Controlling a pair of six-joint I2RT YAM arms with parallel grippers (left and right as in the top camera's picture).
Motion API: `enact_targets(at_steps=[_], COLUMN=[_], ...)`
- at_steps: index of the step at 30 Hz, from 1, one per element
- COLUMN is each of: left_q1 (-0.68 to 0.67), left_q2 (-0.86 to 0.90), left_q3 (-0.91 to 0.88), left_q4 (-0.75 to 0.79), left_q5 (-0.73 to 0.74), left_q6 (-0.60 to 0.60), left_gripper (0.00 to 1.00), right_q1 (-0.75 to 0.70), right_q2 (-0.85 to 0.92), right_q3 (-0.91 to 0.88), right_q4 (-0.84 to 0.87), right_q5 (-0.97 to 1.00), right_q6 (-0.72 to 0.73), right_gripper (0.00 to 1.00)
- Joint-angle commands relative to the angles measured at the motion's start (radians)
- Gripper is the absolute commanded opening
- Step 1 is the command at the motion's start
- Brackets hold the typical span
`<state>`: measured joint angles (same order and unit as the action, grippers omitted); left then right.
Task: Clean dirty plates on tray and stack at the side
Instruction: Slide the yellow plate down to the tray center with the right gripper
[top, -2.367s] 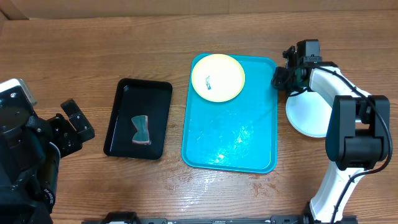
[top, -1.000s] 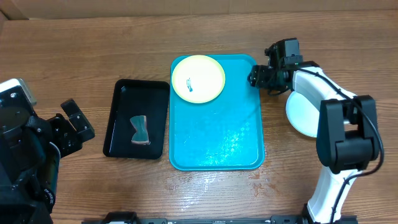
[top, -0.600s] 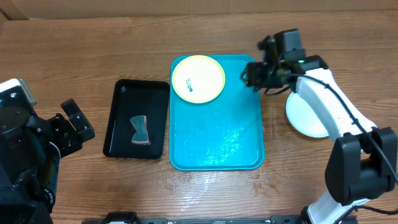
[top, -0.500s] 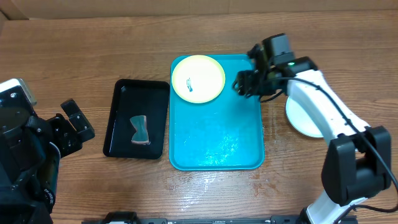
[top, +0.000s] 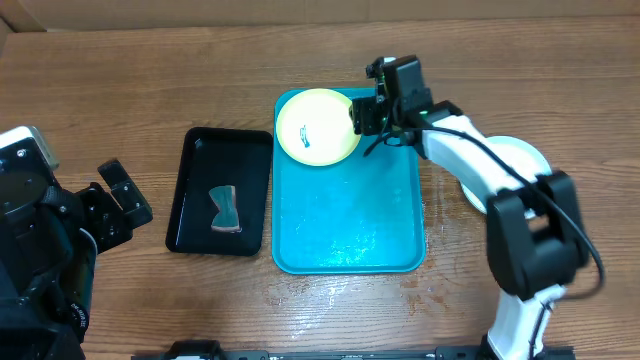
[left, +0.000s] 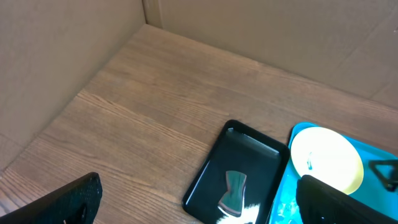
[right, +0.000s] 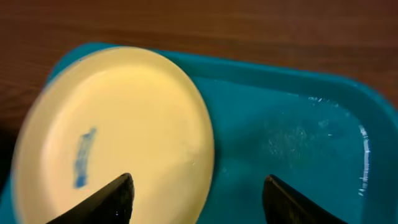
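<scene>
The sponge has to wipe the smudged plate clean with its wide ends free, so my left gripper needs to grab it next across its narrow middle (top: 226, 209) (left: 235, 192).
A pale yellow-green plate (top: 318, 126) with a small teal smudge lies in the far left corner of the turquoise tray (top: 348, 215). My right gripper (top: 362, 117) hovers open at the plate's right edge. In the right wrist view one finger hangs over the plate (right: 118, 124) and the other over the bare tray (right: 298, 137), with the plate's rim between them and the gripper (right: 199, 205) holding nothing. A white plate (top: 525, 158) lies on the table right of the tray, partly hidden by the right arm. My left gripper (top: 120, 208) rests open at the far left.
A black tray (top: 222, 205) holding a sponge (top: 227, 208) sits just left of the turquoise tray. The left wrist view shows the same black tray (left: 249, 162), the sponge (left: 231, 191) and cardboard walls behind the table.
The turquoise tray slid left with the plate on it. The right gripper then swung left from the tray's far right corner to the plate's right edge. The left arm stayed still.
</scene>
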<state>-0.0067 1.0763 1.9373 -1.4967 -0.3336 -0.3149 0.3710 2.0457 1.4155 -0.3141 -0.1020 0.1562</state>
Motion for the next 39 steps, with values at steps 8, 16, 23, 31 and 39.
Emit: enact_targets(at_steps=[8,16,23,31,39], left_q1=[0.001,0.001,0.0,0.0,0.0], left_q2=[-0.003,-0.003,-0.003,-0.003,0.081], left_q3=[0.003,0.003,0.003,0.003,-0.093], left_q4=[0.003,0.002,-0.033,0.019,-0.065], left_q5=[-0.006,-0.006,0.13,0.301,0.361], left_q6=[-0.014,-0.014,-0.014,-0.014,-0.013], left_gripper=[1.0,1.0,1.0,1.0,0.91], right_q1=[0.005,-0.005,-0.006,-0.004,-0.004], right_q2=[0.114,-0.084,-0.214,-0.198,-0.294], right_q3=[0.007,0.007,0.005,-0.218,-0.223], right_q4=[-0.005,-0.173,-0.571,-0.501,-0.465], right_q5=[0.031,0.031,0.018,0.01,-0.038], right_q6=[0.024,0.107,0.179,0.364,0.241], right_gripper=[0.18,0.04,0.04,0.04,0.38])
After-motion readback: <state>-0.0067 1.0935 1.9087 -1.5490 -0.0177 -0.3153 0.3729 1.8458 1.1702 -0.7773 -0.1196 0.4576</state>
